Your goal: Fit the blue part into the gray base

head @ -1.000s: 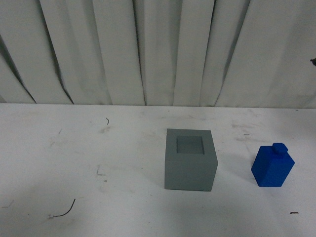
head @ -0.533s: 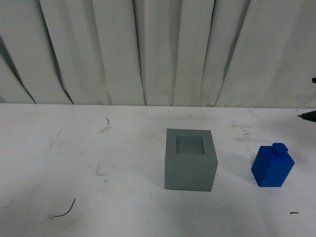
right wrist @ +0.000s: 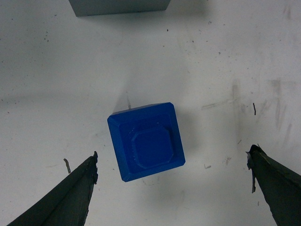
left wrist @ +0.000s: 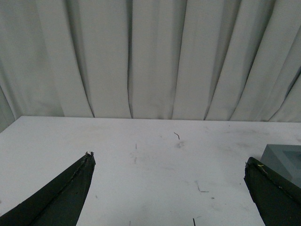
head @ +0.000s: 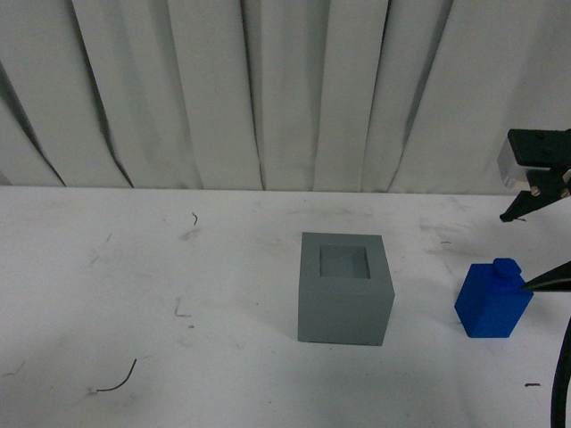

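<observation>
The blue part will be grabbed by its studded upper end [head: 502, 275] with my right gripper. Its bottom then stays free to go into the gray base's hollow [head: 343, 261].
The gray base [head: 345, 290] stands in the middle of the white table, its square recess facing up and empty. The blue part [head: 492, 303] stands upright to its right, stud on top, apart from it. My right gripper [head: 520, 251] hangs open just above and to the right of the blue part, not touching it. In the right wrist view the blue part [right wrist: 146, 141] shows from above between the spread fingers of the right gripper [right wrist: 173, 152], with the base's edge [right wrist: 117, 5] beyond. My left gripper [left wrist: 169, 159] is open and empty; a corner of the base [left wrist: 284, 160] shows beside one finger.
The white table [head: 178, 267] is scuffed, with a thin dark wire scrap [head: 116, 379] near the front left. A pleated white curtain [head: 268, 89] closes off the back. The left arm does not show in the front view.
My right gripper has come into the front view from the right edge and now hangs over the blue part. The blocks have not moved.
</observation>
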Controlling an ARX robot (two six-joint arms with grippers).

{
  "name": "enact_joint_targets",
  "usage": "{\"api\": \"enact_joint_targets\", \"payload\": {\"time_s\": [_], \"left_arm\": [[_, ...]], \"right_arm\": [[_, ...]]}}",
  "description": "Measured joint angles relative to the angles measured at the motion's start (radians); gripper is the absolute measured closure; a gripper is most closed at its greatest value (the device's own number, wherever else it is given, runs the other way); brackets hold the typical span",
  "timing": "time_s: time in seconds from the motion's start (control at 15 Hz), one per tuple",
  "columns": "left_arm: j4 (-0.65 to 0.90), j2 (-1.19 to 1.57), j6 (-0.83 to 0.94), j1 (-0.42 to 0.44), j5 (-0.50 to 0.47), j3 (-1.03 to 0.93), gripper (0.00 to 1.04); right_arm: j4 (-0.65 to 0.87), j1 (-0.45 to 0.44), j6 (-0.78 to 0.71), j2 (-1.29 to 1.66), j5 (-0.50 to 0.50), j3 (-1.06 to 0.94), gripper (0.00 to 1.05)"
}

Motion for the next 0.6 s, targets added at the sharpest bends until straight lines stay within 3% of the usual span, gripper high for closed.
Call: {"api": "enact_joint_targets", "payload": {"time_s": [0.6], "left_arm": [[0.000, 0.000, 0.000, 0.000, 0.000, 0.000, 0.07]], "right_arm": [[-0.071, 0.031, -0.052, 0.147, 0.021, 0.101, 0.06]]}}
